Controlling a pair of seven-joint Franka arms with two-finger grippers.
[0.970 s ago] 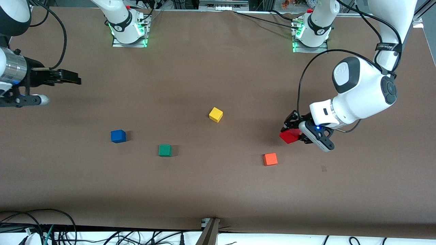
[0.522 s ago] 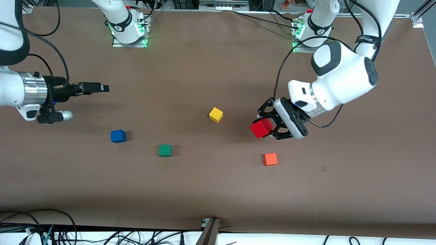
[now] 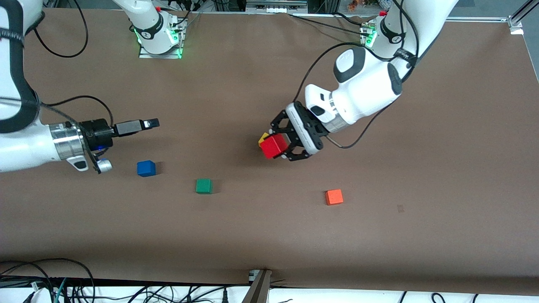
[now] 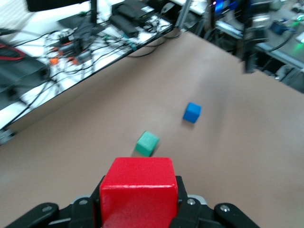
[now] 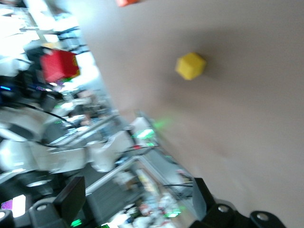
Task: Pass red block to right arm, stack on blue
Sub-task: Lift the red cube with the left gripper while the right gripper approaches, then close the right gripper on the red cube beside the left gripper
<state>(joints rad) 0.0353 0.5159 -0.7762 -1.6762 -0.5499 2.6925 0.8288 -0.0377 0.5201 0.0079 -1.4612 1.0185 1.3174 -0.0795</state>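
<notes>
My right gripper grabs the red block by its opposite sides next, which leaves its bottom free to stack on the blue cube (image 3: pixel 146 168).
My left gripper (image 3: pixel 276 147) is shut on the red block (image 3: pixel 273 146) and holds it in the air over the middle of the table. In the left wrist view the red block (image 4: pixel 137 194) sits squarely between the black fingers. My right gripper (image 3: pixel 145 124) lies level and open, pointing toward the red block, above the table near the blue cube (image 3: pixel 146 168). Nothing is between the right gripper's fingers (image 5: pixel 71 195). In the right wrist view the red block (image 5: pixel 58 65) shows in the distance. The blue cube (image 4: pixel 192 112) rests alone on the table.
A yellow cube (image 3: pixel 263 137) lies partly hidden under the held red block. A green cube (image 3: pixel 204 186) sits beside the blue one, nearer the front camera. An orange cube (image 3: pixel 334 197) lies toward the left arm's end. Both arm bases stand along the back edge.
The left arm has carried the red block from beside the orange cube to over the yellow cube. The right gripper has reached in toward the middle of the table.
</notes>
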